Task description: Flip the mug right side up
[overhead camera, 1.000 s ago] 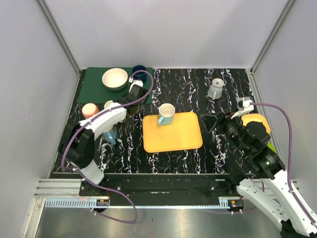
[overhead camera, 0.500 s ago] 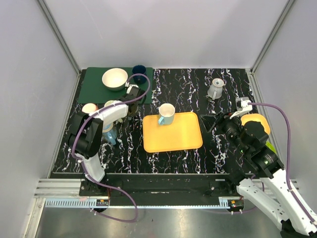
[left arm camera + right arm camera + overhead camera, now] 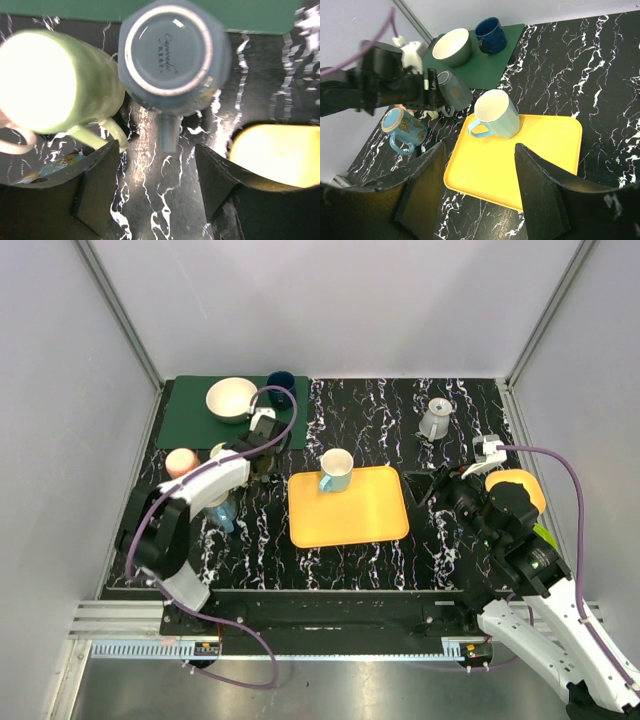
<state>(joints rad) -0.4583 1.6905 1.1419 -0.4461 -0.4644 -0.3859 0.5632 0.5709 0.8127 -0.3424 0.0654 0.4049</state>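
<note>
I will next grab the light blue mug by its handle (image 3: 169,134), my left gripper's fingers on either side, so the mug's body stays free to turn over.
The grey mug (image 3: 172,52) stands mouth down on the black marble table, its ringed base facing up and its handle (image 3: 169,132) pointing at my left gripper (image 3: 157,155). That gripper is open, one finger on each side just short of the handle's tip, touching nothing. The right wrist view shows the same mug (image 3: 454,90) right beside the left gripper's black body. My right gripper (image 3: 480,150) hangs open and empty just to the right of the yellow tray (image 3: 540,165).
A pale green mug (image 3: 55,80) stands mouth down within touching distance left of the grey mug. A teal mug (image 3: 336,470) sits on the tray (image 3: 350,515). Blue butterfly mug (image 3: 222,510), pink cup (image 3: 181,461), cream bowl (image 3: 232,398) and navy mug (image 3: 281,383) on the green mat, grey jug (image 3: 435,420), orange plate (image 3: 518,485).
My left wrist has shifted a little left and its jaws have gone from shut to open, leaving the grey mug standing free. The right arm has barely moved.
</note>
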